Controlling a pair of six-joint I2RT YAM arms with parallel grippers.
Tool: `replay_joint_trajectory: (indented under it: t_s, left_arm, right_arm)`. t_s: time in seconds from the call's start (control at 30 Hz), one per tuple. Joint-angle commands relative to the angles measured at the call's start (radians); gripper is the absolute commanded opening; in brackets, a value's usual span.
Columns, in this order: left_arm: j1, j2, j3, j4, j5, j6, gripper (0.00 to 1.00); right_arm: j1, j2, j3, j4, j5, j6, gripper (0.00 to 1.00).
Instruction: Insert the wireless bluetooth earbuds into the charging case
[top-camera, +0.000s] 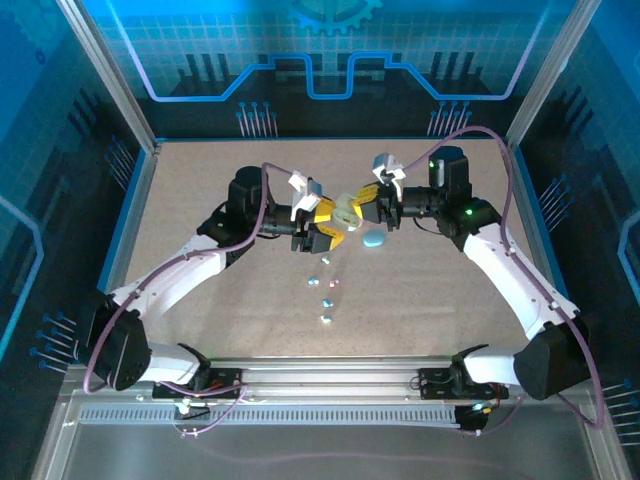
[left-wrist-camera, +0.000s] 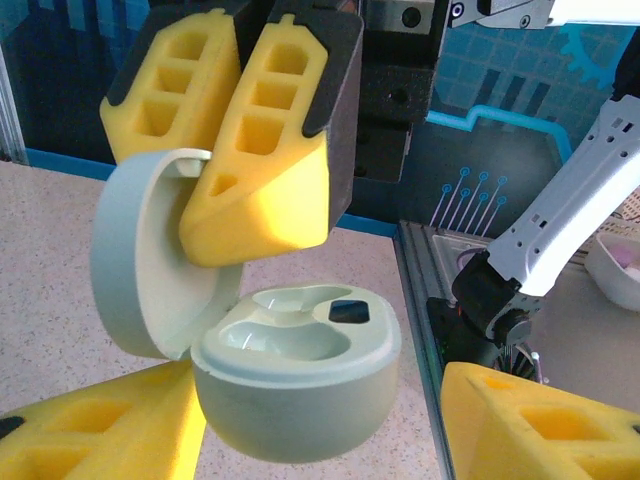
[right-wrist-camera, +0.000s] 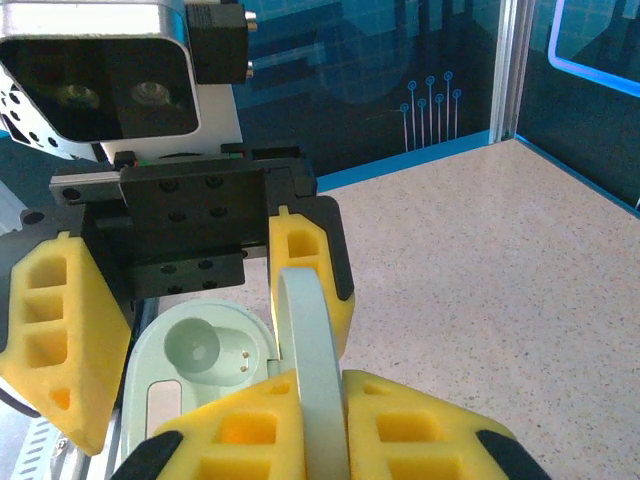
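The left gripper needs to grab the charging case next by the sides of its base. The lid will stay open and the sockets free, so the earbuds can be inserted.
The pale green charging case hangs open above the table's middle, between both grippers. My right gripper is shut on its upright lid, pinching the lid's edge between the yellow pads. The base shows two empty sockets. My left gripper is open around the base, and its right pad stands well clear of the case. Several tiny pink and teal earbuds lie on the table in front of the grippers.
A light blue pebble-shaped case lies on the table just under my right gripper. Metal frame rails run along the near edge by the arm bases. Blue walls enclose the speckled tabletop.
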Motion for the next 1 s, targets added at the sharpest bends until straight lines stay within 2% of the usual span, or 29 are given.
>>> replay_joint_trajectory:
  t_s: [0.0,0.2,0.7,0.83,0.97]
  left_arm:
    - [-0.009,0.013,0.014,0.004,0.004,-0.011,0.64]
    - [-0.014,0.026,0.02,0.021,-0.009,-0.031,0.64]
    - [-0.017,0.031,0.032,0.012,-0.002,-0.027,0.63]
    - [-0.016,0.03,0.032,0.005,-0.003,-0.023,0.6]
    - [-0.017,0.032,0.035,0.005,-0.003,-0.024,0.52]
  right_arm:
    - [0.021,-0.028,-0.003,0.015,0.018,-0.033,0.15]
    - [0.042,-0.048,-0.017,0.004,0.05,-0.098,0.16]
    - [0.055,-0.07,-0.038,0.004,0.081,-0.147,0.16]
    - [0.056,-0.071,-0.04,0.003,0.079,-0.151,0.16]
    - [0.058,-0.07,-0.043,0.0,0.082,-0.158,0.17]
